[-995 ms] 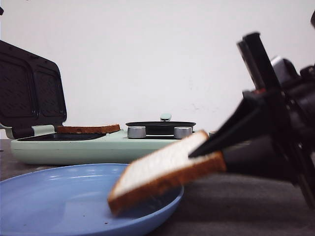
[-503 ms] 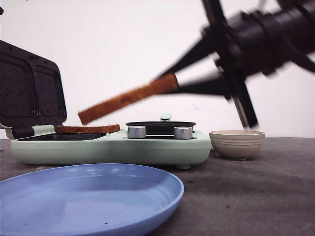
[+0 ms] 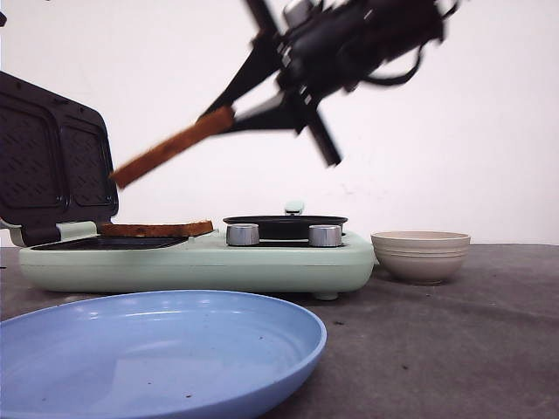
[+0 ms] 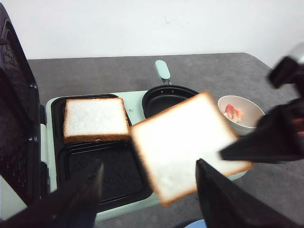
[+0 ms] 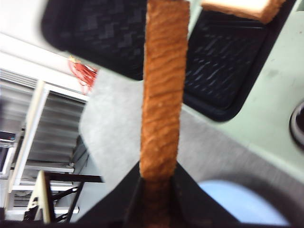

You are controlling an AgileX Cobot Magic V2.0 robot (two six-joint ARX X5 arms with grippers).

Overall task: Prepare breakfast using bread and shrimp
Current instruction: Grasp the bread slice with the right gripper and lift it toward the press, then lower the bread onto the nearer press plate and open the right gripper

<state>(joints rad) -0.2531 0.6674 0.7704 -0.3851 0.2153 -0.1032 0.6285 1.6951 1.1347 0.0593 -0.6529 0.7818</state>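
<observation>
My right gripper should move the slice about 10 cm across, toward the sandwich maker's open lid, and lower it about 4 cm before releasing it, since the lower edge of the held slice (image 3: 120, 181) hangs well above the sandwich maker's near grill plate.
One slice of bread (image 3: 157, 229) lies flat in the far well of the mint sandwich maker (image 3: 262, 262); the left wrist view shows this lying slice (image 4: 96, 118) from above. My right gripper (image 3: 229, 118) is shut on a second slice (image 3: 173, 154), held tilted in the air above the maker. The right wrist view shows this held slice (image 5: 161, 95) edge-on between the right gripper's fingers (image 5: 157, 183). It hangs to the right of the empty near well (image 4: 102, 173), not yet over it. Shrimp (image 4: 232, 112) lie in the beige bowl (image 4: 247, 116). My left gripper (image 4: 148, 166) stays open and empty, back from the maker.
The maker's dark lid (image 3: 52, 161) stands open at the left. A small black pan (image 4: 166, 97) sits on its right half behind two knobs (image 3: 243, 234). A blue plate (image 3: 157, 349) lies in front, and the beige bowl (image 3: 420, 254) stands right of the maker.
My right gripper has carried the bread slice up off the blue plate and leftwards, to above the sandwich maker. The slice in the maker has not moved.
</observation>
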